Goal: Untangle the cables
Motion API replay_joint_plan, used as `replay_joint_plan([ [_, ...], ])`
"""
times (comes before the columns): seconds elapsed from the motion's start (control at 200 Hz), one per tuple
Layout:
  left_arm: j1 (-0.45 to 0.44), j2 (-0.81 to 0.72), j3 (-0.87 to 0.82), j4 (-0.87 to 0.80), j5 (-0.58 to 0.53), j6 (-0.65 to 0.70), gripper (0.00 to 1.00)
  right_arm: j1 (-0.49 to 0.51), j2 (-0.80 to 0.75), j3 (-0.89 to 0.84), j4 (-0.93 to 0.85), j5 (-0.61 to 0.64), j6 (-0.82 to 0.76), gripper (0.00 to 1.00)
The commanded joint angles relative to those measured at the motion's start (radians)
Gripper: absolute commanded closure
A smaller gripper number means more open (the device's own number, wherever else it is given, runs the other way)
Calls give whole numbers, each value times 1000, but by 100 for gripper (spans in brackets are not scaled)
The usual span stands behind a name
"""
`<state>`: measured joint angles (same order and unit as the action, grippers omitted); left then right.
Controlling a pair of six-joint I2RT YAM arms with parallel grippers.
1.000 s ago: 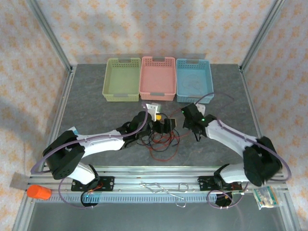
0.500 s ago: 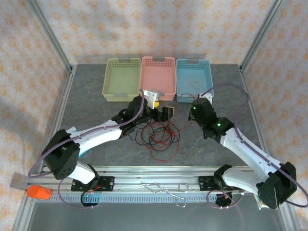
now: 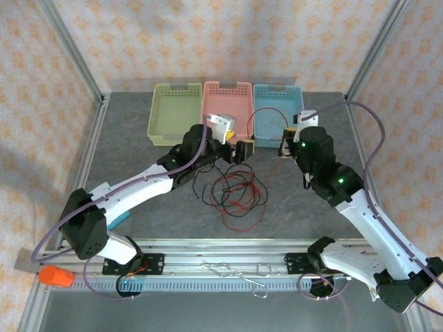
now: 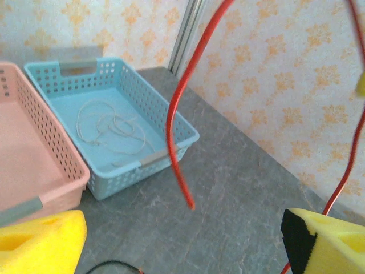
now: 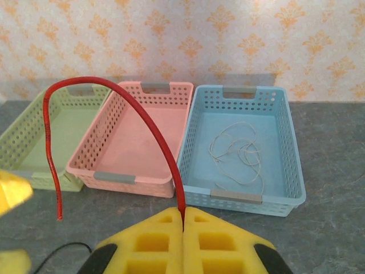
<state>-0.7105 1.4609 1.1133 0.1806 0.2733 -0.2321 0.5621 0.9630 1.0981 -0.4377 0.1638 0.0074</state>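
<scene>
My left gripper grips the red cable (image 5: 145,123) near its dangling loose end (image 5: 56,191) next, to take the cable over from my right gripper and put it in the pink basket.
A loose tangle of red and black cables (image 3: 232,194) lies on the grey table in front of the baskets. My right gripper (image 3: 286,142) (image 5: 183,221) is shut on a red cable (image 5: 145,123) that arcs up and left from between its yellow pads, with its free end hanging in the air. My left gripper (image 3: 237,144) (image 4: 182,242) stands open just left of it, above the tangle's far edge. The red cable's free end (image 4: 181,177) dangles between the left gripper's fingers without touching them. A pale white cable (image 5: 236,154) (image 4: 108,128) lies in the blue basket (image 3: 257,111).
Three baskets stand in a row at the back: green (image 3: 154,114), pink (image 3: 208,111) and the blue one. An orange object (image 3: 55,277) sits at the near left by the rail. A metal rail (image 3: 228,266) runs along the near edge.
My right gripper has risen and swung back towards the blue basket, pulling the red cable up out of the tangle. My left gripper has moved back towards the pink basket.
</scene>
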Motion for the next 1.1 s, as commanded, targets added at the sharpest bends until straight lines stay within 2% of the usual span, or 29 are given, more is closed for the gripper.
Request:
replay_joint_plan([
  [0.0, 24, -42, 40, -84, -6, 82, 10, -2, -6, 0, 0, -21, -104, 100],
  [0.145, 76, -57, 63, -152, 129, 137, 11, -2, -30, -32, 26, -114, -153, 100],
  [0.3, 89, -22, 150, -289, 246, 249, 11, -2, -27, -32, -17, -259, -230, 100],
  [0.431, 97, 30, 223, -379, 283, 311, 13, -2, -32, -41, -23, -338, -268, 100],
  [0.571, 97, 73, 271, -413, 305, 332, 34, -2, -30, -50, -26, -360, -284, 100],
  [0.736, 96, 69, 272, -398, 333, 330, 49, -2, -11, -46, -41, -308, -287, 100],
  [0.856, 96, 73, 272, -403, 347, 333, 64, -2, -18, -49, -30, -303, -285, 100],
  [1.076, 97, 50, 259, -395, 324, 332, 100, -2, -20, -63, -14, -244, -244, 100],
  [1.096, 95, 44, 257, -391, 320, 329, 100, -2, -21, -65, -10, -244, -236, 100],
])
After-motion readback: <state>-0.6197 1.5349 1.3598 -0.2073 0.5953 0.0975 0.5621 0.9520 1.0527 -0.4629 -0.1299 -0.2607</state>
